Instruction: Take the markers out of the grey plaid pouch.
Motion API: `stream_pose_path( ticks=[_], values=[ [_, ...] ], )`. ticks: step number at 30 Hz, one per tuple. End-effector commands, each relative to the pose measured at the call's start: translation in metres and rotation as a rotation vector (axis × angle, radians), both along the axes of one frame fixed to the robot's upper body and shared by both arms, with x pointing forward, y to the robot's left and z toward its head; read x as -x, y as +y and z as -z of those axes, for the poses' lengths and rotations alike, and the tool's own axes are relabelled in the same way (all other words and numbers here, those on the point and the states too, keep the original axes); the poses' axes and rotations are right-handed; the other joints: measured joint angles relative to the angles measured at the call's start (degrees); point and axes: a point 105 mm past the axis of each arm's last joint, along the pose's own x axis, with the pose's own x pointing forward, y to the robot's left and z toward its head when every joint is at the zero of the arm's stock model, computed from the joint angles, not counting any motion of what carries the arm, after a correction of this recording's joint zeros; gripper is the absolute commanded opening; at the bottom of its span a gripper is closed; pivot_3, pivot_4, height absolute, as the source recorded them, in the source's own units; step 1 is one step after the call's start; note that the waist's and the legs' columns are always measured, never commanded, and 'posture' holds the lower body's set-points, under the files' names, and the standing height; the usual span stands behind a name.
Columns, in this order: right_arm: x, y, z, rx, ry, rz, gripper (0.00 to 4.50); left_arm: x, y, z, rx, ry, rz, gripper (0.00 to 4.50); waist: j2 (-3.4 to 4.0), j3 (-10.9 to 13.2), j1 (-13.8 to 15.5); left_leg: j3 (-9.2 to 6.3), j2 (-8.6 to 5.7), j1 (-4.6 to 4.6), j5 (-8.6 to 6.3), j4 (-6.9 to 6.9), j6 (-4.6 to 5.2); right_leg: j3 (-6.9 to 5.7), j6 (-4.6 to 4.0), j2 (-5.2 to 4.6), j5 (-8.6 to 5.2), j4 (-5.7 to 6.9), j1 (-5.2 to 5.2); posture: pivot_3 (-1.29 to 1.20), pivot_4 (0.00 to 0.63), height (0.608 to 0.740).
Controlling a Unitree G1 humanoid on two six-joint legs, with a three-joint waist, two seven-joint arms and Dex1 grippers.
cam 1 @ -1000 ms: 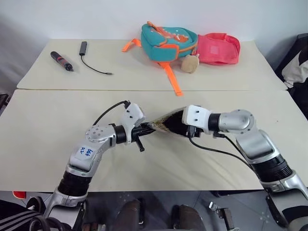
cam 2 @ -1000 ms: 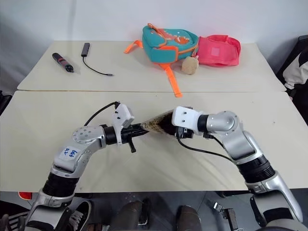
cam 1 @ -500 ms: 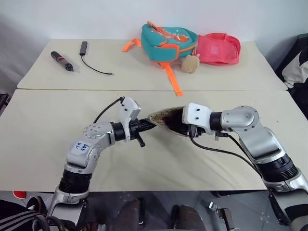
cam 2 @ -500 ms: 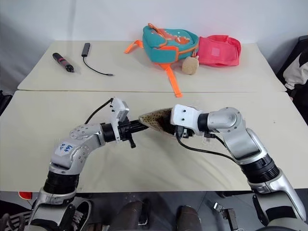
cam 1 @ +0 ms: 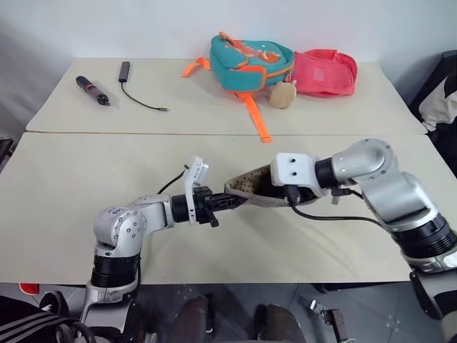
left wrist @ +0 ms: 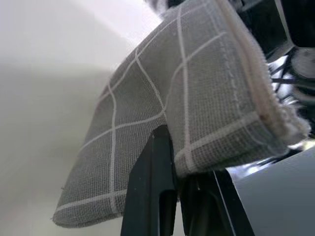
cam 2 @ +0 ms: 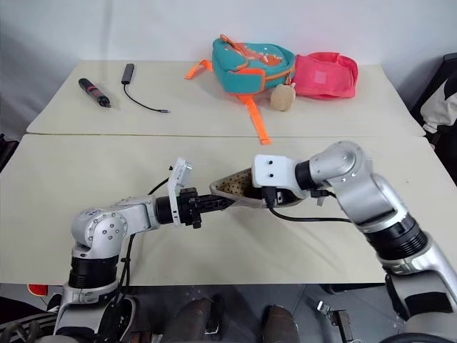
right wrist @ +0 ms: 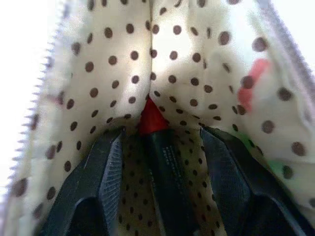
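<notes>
My right gripper should pull the red-tipped marker from the pouch by its black body (right wrist: pixel 165 174) next.
The grey plaid pouch (cam 1: pixel 251 189) hangs in the air over the near table, held between my two arms. Its mouth faces my right arm and shows a cream lining with brown dots. My left gripper (cam 1: pixel 230 203) is shut on the pouch's lower edge, with grey plaid cloth (left wrist: pixel 172 98) draped over its black fingers (left wrist: pixel 156 167). My right gripper (right wrist: pixel 160 135) reaches deep into the pouch. Its fingers stand apart either side of one of the markers (right wrist: pixel 165 162), a slim black barrel with a red tip, and a gap shows on each side.
On the far table lie a teal backpack (cam 1: pixel 250 57), a pink bag (cam 1: pixel 327 71), a tan round toy (cam 1: pixel 282 94), a dark red-banded pen-like tool (cam 1: pixel 91 91) and a black cable with a dongle (cam 1: pixel 127 77). A seam (cam 1: pixel 107 133) divides the two tables.
My left forearm has dropped lower and its wrist has rolled, still gripping the pouch. My right arm has lifted and drawn back a little. The pouch now lies flatter between them.
</notes>
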Motion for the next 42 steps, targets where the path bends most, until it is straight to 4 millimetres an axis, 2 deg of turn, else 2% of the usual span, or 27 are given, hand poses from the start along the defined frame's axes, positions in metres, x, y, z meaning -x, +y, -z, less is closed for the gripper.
stream_pose_path(
  ticks=[1, 4, 7, 16, 19, 22, 32, 35, 37, 39, 42],
  values=[
    [-0.001, -0.009, 0.008, 0.071, -0.006, 0.014, 2.54, 0.009, -0.001, 0.0, -0.044, -0.022, 0.029, 0.0, 0.0, 0.0, 0.0, 0.02, 0.0, 0.0, 0.0, 0.0, 0.0, 0.01, 0.0, 0.0, 0.0, 0.0, 0.0, 0.0, 0.15, 0.74],
    [-0.007, -0.011, 0.018, 0.143, -0.036, 0.012, 2.54, 0.009, -0.001, 0.011, -0.102, -0.029, 0.02, 0.0, 0.0, 0.0, 0.0, 0.07, -0.01, 0.01, 0.0, 0.0, -0.01, 0.03, 0.0, 0.0, 0.0, 0.01, -0.02, 0.0, 0.15, 0.74],
    [-0.016, -0.016, 0.026, 0.21, -0.065, 0.015, 2.54, 0.005, 0.001, 0.011, -0.093, -0.025, 0.003, 0.0, -0.01, 0.0, 0.0, 0.08, -0.01, 0.0, 0.0, 0.0, -0.02, 0.05, 0.0, 0.01, 0.0, 0.01, -0.04, 0.0, 0.15, 0.74],
    [-0.023, -0.018, 0.044, 0.272, -0.025, -0.004, 2.54, -0.006, 0.006, 0.012, -0.123, -0.059, -0.06, 0.0, -0.01, 0.0, -0.1, 0.07, 0.0, 0.03, 0.01, 0.0, -0.04, 0.05, 0.0, 0.01, 0.0, -0.02, 0.0, 0.0, 0.15, 0.74],
    [-0.024, -0.021, 0.048, 0.284, -0.021, 0.0, 1.93, -0.008, 0.007, 0.013, -0.118, -0.052, -0.075, 0.0, -0.01, 0.0, 0.0, 0.07, -0.01, 0.03, 0.01, 0.01, -0.04, 0.05, 0.0, 0.01, 0.0, -0.02, 0.01, 0.0, 0.15, 0.74],
    [-0.023, -0.024, 0.049, 0.301, -0.017, 0.002, 1.0, -0.01, 0.007, 0.012, -0.119, -0.059, -0.079, 0.0, -0.01, 0.0, -0.1, 0.06, 0.0, 0.03, 0.01, 0.01, -0.04, 0.05, 0.0, 0.01, 0.0, -0.01, 0.01, 0.0, 0.15, 0.74],
    [-0.022, -0.026, 0.052, 0.311, -0.01, -0.001, 1.0, -0.013, 0.005, 0.01, -0.118, -0.07, -0.091, 0.0, -0.01, 0.0, 0.0, 0.06, 0.0, 0.04, 0.0, 0.01, -0.05, 0.06, 0.0, 0.01, 0.0, -0.22, 0.02, 0.0, 0.15, 0.74],
    [-0.022, -0.022, 0.048, 0.28, -0.013, 0.001, 0.63, -0.012, 0.005, 0.011, -0.123, -0.071, -0.09, 0.0, -0.02, 0.0, 0.0, 0.07, -0.01, 0.05, 0.01, 0.01, -0.05, 0.05, -0.01, 0.01, 0.0, -0.21, 0.03, 0.0, 0.15, 0.74],
    [-0.022, -0.019, 0.042, 0.26, -0.028, -0.006, 0.62, -0.012, 0.005, 0.011, -0.129, -0.08, -0.092, 0.0, -0.02, 0.0, 0.0, 0.07, 0.0, 0.04, 0.01, 0.02, -0.05, 0.05, -0.01, 0.0, 0.0, -0.21, 0.03, 0.0, 0.15, 0.74],
    [-0.021, -0.014, 0.031, 0.224, -0.04, -0.01, 0.62, -0.014, 0.006, 0.01, -0.139, -0.097, -0.103, 0.0, -0.02, 0.0, 0.0, 0.07, 0.0, 0.04, 0.01, 0.02, -0.05, 0.05, -0.01, 0.01, 0.01, -0.21, 0.02, 0.0, 0.15, 0.74],
    [-0.021, -0.001, 0.007, 0.094, -0.069, -0.01, 0.62, -0.023, 0.01, -0.001, -0.159, -0.19, -0.146, 0.0, -0.02, 0.0, 0.0, 0.06, 0.0, 0.03, 0.01, 0.01, -0.04, 0.05, -0.01, 0.01, 0.01, -0.19, 0.01, 0.0, 0.15, 0.74]
  ],
)
